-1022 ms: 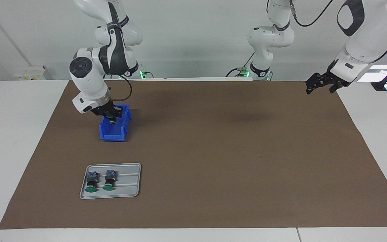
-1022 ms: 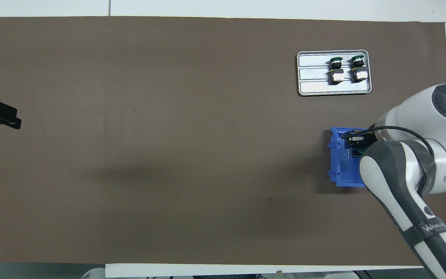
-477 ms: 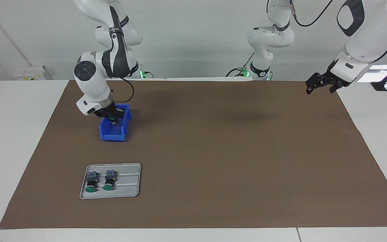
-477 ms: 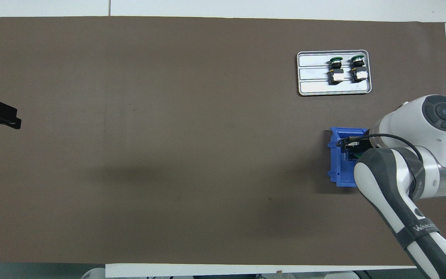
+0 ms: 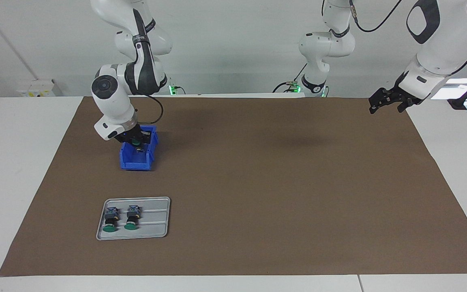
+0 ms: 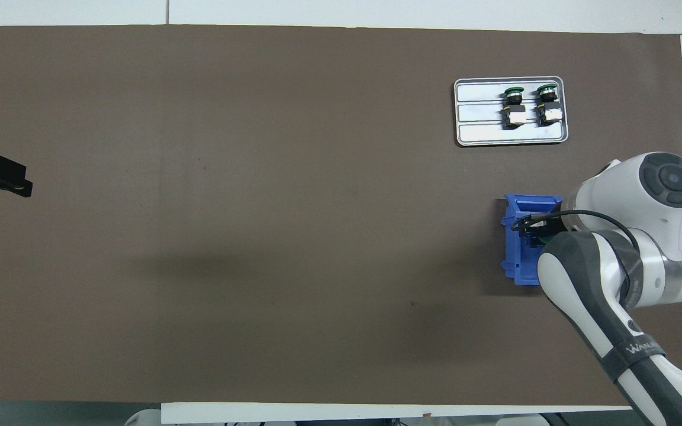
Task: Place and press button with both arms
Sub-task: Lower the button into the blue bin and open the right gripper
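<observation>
The robot's right gripper should open, because the button's green cap (image 6: 545, 240) stands inside the rim of the blue bin (image 6: 517, 251) and the button would lie in the bin.
My right gripper (image 5: 136, 143) hangs over the blue bin (image 5: 135, 163), shut on a button (image 5: 135, 141) whose green cap shows between the fingers. From overhead the right arm covers most of that gripper (image 6: 537, 232) and part of the bin (image 6: 517, 251). Two more buttons (image 5: 110, 221) (image 5: 131, 218) lie side by side in the grey tray (image 5: 157, 231), at its end toward the right arm's side of the table; overhead they show as a pair (image 6: 512, 105) (image 6: 547, 102) in the tray (image 6: 495, 138). My left gripper (image 5: 384, 106) waits open and holds nothing, near the middle of the mat's end on the left arm's side (image 6: 3, 180).
A brown mat (image 5: 266, 182) covers most of the table. The tray lies farther from the robots than the bin. The left arm's white base (image 5: 322, 44) stands at the robots' edge of the table.
The right arm's wrist has sunk a little over the bin, with the button still held. The left arm has not moved.
</observation>
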Controlling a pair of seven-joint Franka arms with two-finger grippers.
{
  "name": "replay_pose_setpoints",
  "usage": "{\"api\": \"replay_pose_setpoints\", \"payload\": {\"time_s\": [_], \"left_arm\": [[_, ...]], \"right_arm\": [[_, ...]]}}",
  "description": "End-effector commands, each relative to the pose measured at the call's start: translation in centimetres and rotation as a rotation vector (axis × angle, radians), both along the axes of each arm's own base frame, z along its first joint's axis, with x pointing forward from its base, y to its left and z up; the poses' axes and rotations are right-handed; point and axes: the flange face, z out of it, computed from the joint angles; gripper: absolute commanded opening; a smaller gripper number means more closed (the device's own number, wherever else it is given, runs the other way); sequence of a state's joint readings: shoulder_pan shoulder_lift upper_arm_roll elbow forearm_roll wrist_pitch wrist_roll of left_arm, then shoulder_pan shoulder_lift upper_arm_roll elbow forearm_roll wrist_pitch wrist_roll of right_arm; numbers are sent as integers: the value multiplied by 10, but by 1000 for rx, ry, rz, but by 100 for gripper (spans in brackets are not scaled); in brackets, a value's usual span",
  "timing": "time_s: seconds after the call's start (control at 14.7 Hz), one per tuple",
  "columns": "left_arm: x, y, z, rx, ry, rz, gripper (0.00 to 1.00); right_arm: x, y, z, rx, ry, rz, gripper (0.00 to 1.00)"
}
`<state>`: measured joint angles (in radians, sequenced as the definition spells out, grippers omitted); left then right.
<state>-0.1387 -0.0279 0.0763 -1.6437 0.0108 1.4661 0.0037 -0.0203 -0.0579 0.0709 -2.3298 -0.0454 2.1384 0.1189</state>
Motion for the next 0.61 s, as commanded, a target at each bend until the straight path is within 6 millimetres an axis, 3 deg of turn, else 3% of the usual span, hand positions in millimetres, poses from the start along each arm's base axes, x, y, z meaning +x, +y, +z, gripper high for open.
{"api": "replay_pose_setpoints", "payload": {"time_s": [0.0, 0.07, 0.2, 0.41, 0.55], "left_arm": [[-5, 3, 3, -1, -11, -9, 100], [-5, 3, 3, -1, -11, -9, 100], [-5, 3, 3, -1, -11, -9, 100], [-5, 3, 4, -1, -13, -9, 100], [-5, 3, 3, -1, -11, -9, 100]], "right_arm": [[-3, -4, 0, -11, -15, 31, 44], [-2, -4, 1, -11, -16, 31, 60], [-1, -3, 2, -11, -19, 32, 72], [2, -4, 5, -11, -21, 30, 88], [5, -3, 10, -11, -25, 33, 91]]}}
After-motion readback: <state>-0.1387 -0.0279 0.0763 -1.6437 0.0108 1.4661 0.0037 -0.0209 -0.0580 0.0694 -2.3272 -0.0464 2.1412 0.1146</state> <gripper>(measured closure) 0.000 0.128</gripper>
